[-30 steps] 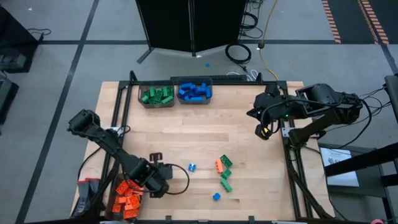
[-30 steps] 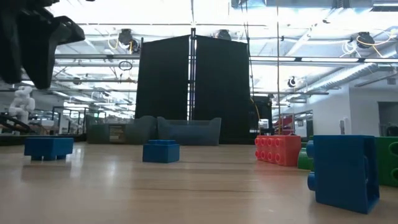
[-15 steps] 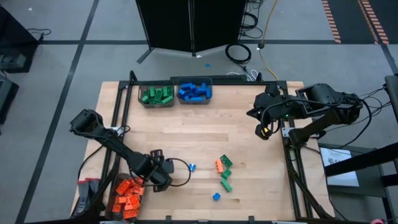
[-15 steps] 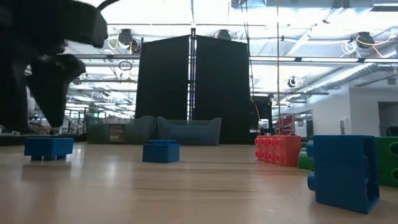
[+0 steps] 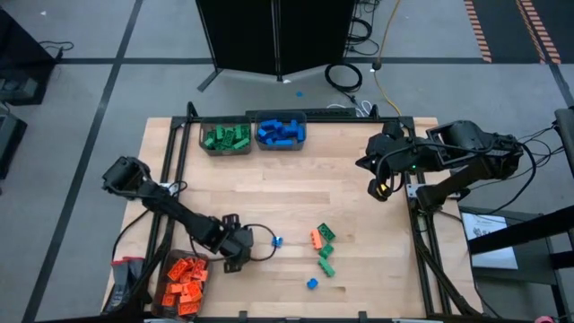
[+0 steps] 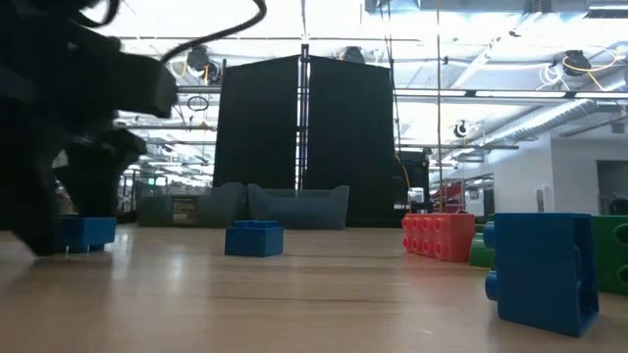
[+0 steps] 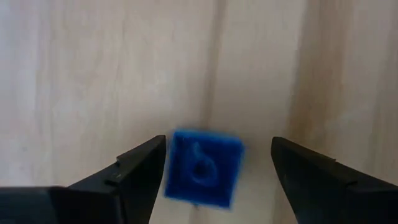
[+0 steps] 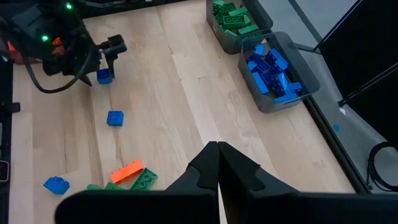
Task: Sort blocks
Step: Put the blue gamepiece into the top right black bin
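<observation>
My left fingers are level with the small blue block's (image 7: 202,174) sides, ready to close.
A small blue block (image 7: 202,174) lies on the wooden table (image 5: 296,193), studs up. My left gripper (image 7: 217,152) is open and points down over it, one finger on each side, with a gap to each. The low view shows this block (image 6: 88,232) beside the gripper's dark fingers (image 6: 44,211). In the high view the gripper (image 5: 244,251) hides the block. My right gripper (image 8: 217,152) is shut and hangs high over the table's right side (image 5: 380,188). Other loose blocks are another blue one (image 5: 278,240), an orange one (image 5: 317,238), green ones (image 5: 326,260) and a blue one (image 5: 311,283).
Two bins stand at the far edge, one with green blocks (image 5: 226,136) and one with blue blocks (image 5: 282,131). A bin of orange blocks (image 5: 184,280) sits at the near left corner. The table's middle (image 5: 296,193) is bare wood.
My left gripper has gone from beside the orange bin toward the table's right edge and down. It now stands low over the blue block. My right arm has kept still.
</observation>
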